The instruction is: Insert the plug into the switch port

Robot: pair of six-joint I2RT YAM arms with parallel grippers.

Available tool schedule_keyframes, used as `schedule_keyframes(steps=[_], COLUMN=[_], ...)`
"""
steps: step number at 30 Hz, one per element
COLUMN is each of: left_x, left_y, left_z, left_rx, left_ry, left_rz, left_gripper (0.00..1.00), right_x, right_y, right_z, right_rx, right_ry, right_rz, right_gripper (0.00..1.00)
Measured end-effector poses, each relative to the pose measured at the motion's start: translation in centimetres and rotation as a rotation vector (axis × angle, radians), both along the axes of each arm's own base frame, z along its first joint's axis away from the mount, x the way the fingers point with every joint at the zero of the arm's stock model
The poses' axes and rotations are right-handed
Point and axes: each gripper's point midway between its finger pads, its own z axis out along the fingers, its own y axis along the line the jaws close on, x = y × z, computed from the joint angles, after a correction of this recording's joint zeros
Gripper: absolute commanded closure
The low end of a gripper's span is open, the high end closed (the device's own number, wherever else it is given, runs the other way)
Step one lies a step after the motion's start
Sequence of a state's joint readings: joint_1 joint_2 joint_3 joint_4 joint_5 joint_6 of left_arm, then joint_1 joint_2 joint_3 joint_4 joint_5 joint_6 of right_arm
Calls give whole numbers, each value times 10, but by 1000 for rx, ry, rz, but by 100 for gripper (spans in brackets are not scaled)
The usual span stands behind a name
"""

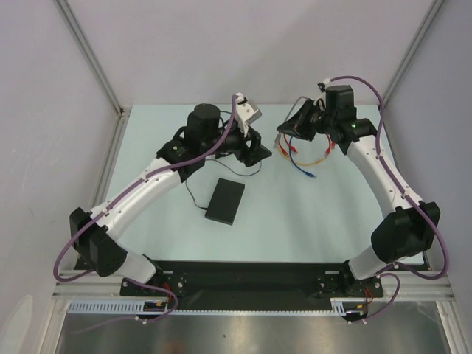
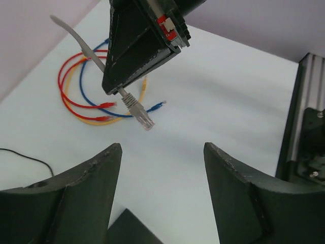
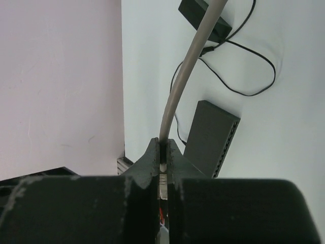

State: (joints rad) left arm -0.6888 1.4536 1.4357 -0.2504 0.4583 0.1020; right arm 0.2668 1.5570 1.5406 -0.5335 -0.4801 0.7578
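Observation:
I should grab the plug by its clear front end (image 1: 277,142) (image 2: 145,121) with my left gripper. That leaves the plug's rear free for my right gripper to take again and insert it.
The plug (image 2: 145,120), clear on a grey cable, hangs well above the table. My right gripper (image 2: 114,90) is shut on it at its rear end, and the cable runs away past the fingertips (image 3: 152,152). The switch (image 1: 225,200) is a flat black box lying mid-table, apart from both grippers. Its row of ports (image 3: 227,146) shows along one narrow edge in the right wrist view. My left gripper (image 2: 162,146) is open and empty, facing the plug from a short distance. A black corner (image 2: 127,229) shows low between its fingers; I cannot tell what it is.
Red, blue and yellow patch cables (image 1: 306,156) lie looped on the table under the right gripper. A small black power adapter (image 3: 200,12) with a thin black cord (image 3: 254,86) sits beyond the switch. Grey walls enclose the table at the back and both sides.

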Motion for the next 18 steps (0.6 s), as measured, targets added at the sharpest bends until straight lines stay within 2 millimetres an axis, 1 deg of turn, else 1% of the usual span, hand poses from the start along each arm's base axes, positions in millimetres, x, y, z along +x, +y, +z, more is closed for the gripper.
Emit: schedule_keyframes(steps=[3,7,10,11,13,14,18], left_x=[1,-2,-3,-3,-2,-1,3], left_y=[-7,-16,-23,-25,-29,-31,-34], left_z=[-4,-13,-17,-17,-17,-17,-18], left_rx=[-30,-62,-92,-104,-127,-136,-156], left_ry=[89,208,284,300,330,340,370], left_rz=[10,13,13,8,11,11,22], left_gripper=[28,29,34,39,44,48,58], right_x=[1,-5,-10,-12,-15,-16,-18], right_y=[0,6,9,10,12,12,10], right_z=[9,22,33,36,40,42,42], right_rx=[-15,-30,-39,-42,-47,-49,-61], right_ry=[-54,-122,-172,-187,-210,-222,-249], right_rz=[-5,10,20,24,31,33,26], right_gripper=[100,100,100,100,100,100,100])
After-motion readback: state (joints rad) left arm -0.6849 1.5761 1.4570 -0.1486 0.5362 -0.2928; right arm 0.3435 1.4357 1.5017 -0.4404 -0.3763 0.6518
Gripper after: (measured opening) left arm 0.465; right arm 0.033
